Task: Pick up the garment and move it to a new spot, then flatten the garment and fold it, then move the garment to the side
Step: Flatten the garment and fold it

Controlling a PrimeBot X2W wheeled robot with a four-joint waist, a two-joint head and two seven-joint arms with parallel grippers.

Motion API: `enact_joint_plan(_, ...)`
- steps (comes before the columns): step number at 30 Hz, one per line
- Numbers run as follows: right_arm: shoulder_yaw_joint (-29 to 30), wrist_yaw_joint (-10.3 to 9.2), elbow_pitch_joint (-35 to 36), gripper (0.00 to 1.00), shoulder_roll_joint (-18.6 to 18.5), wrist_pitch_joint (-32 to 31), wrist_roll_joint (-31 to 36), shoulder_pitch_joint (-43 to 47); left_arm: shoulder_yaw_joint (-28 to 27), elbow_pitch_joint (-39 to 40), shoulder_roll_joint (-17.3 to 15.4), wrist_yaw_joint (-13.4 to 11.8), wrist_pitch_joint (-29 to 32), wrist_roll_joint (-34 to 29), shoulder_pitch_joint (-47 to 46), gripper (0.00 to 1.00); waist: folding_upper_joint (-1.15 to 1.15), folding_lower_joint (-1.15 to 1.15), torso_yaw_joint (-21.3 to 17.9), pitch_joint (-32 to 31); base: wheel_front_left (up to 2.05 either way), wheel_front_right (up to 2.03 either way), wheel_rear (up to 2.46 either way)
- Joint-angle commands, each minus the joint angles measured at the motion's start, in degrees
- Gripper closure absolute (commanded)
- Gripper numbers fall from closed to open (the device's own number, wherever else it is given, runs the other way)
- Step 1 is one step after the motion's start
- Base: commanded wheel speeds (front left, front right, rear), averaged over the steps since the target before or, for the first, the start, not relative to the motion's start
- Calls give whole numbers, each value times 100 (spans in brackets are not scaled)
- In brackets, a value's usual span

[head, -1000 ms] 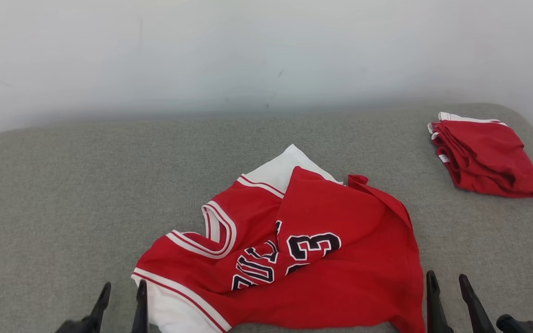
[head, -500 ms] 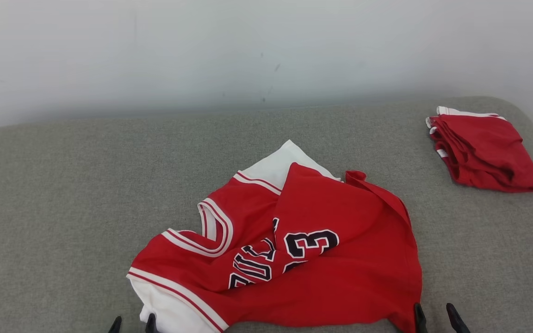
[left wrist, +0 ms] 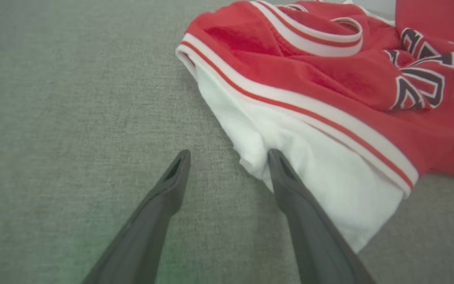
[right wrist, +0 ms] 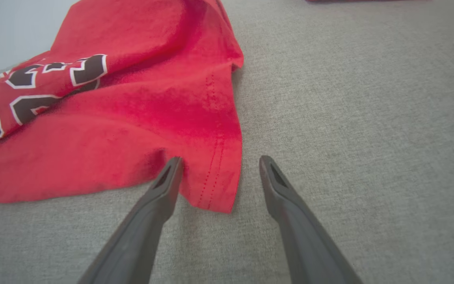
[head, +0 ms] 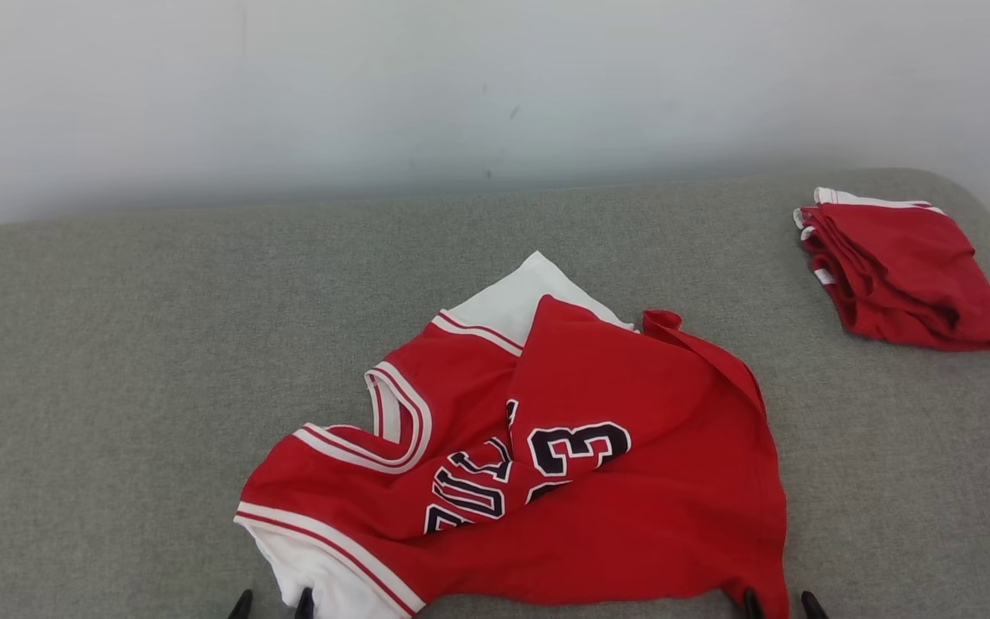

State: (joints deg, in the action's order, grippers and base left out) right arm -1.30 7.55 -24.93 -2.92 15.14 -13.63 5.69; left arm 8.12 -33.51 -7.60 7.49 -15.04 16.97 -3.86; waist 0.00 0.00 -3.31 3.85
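Note:
I should next pinch the jersey with my left gripper by the raised fold of its white sleeve [head: 302,579], since the red body [head: 626,536] still lies crumpled and folded over itself on the tabletop.
The garment [head: 598,430] is a red jersey with white trim and black lettering, lying crumpled on the middle of the grey table [head: 117,344]. My left gripper [head: 271,605] is open at the jersey's near left corner; in the left wrist view [left wrist: 229,157] one finger lies against the white sleeve part of the jersey [left wrist: 309,169]. My right gripper [head: 777,603] is open at the near right corner. In the right wrist view [right wrist: 219,162] the jersey's red hem corner [right wrist: 211,185] sits between the fingers, not pinched.
A folded red garment [head: 903,271] with white edging lies at the far right of the table. A pale wall [head: 461,86] stands behind the table. Bare grey cloth spreads to the left of the jersey and along the back.
The head view has shifted slightly, and both grippers have dropped toward the bottom edge and now show only fingertips. The jersey lies as before. Both grippers stay open.

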Motion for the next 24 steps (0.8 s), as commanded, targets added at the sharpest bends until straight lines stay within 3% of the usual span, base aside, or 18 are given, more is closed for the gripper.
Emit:
enact_joint_plan(1, -39, -12, -60, 0, 6, 11, -34, -66, 40, -38, -21, -7, -5, 43, -109, 0, 0, 0, 5, -5, 0, 0, 0)
enact_joint_plan(2, -64, -12, -131, 0, 2, 11, -70, -115, 62, -70, -23, -7, -5, 80, -168, 0, 0, 0, 5, -6, 0, 0, 0)
enact_joint_plan(3, -104, -12, -237, 10, 2, 11, -105, -136, 108, -145, -1, -7, -5, 165, -176, 0, 0, 0, 0, -7, 0, 0, 0)
enact_joint_plan(4, -164, -12, -393, 54, 2, 10, -110, -173, 173, -234, 12, -7, -5, 232, -188, 53, 0, 0, -2, -10, 0, 0, 0)
enact_joint_plan(5, -197, -12, -495, 86, 3, 12, -136, -235, 210, -289, 1, -7, -5, 241, -223, 84, 0, 0, -1, -16, 0, 0, 0)
enact_joint_plan(6, -245, -12, -594, 100, 2, 11, -178, -293, 290, -350, -18, -7, -4, 253, -259, 100, 0, 0, -3, -27, 0, 0, 0)
enact_joint_plan(13, -230, -12, -658, 100, 2, 11, -332, -435, 474, -497, -91, -9, -4, 603, -264, 100, 0, 0, 24, -127, 0, 0, 0)
enact_joint_plan(19, -34, -12, -142, 100, -38, 11, -391, 2, -143, 295, -35, -10, -5, 742, 339, 100, 0, 0, 107, -233, 0, 0, 0)
enact_joint_plan(24, -148, -12, 141, 100, -248, 11, -536, 286, -196, 919, -15, -10, -5, 616, 940, 100, 0, 0, 184, -213, 0, 0, 0)
